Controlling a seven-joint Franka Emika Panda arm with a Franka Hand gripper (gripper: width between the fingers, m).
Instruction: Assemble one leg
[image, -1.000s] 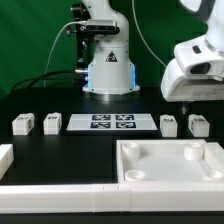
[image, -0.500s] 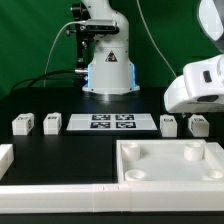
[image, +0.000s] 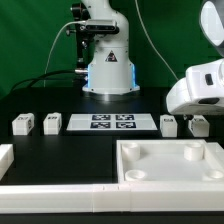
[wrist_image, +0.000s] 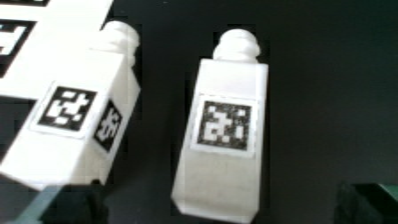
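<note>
The leg's round knobbed tip has to stay free to go into the tray's socket, so the robot should grab the leg by its flat end.
Several legs lie on the black table. Two lie at the exterior view's left and two at its right. My gripper hangs low over the right pair, its fingers mostly hidden behind the white hand. In the wrist view my gripper is open. Its dark fingertips show at the frame's two lower corners. One leg with its tag up lies between them, untouched. The other leg lies beside it, outside the fingers.
The marker board lies between the two pairs of legs; its corner shows in the wrist view. The large white square tray with round sockets sits at the front right. A white piece sits at the front left. The robot base stands behind.
The hand has come down toward the right pair of legs and shifted slightly to the exterior view's right. The legs have not moved.
</note>
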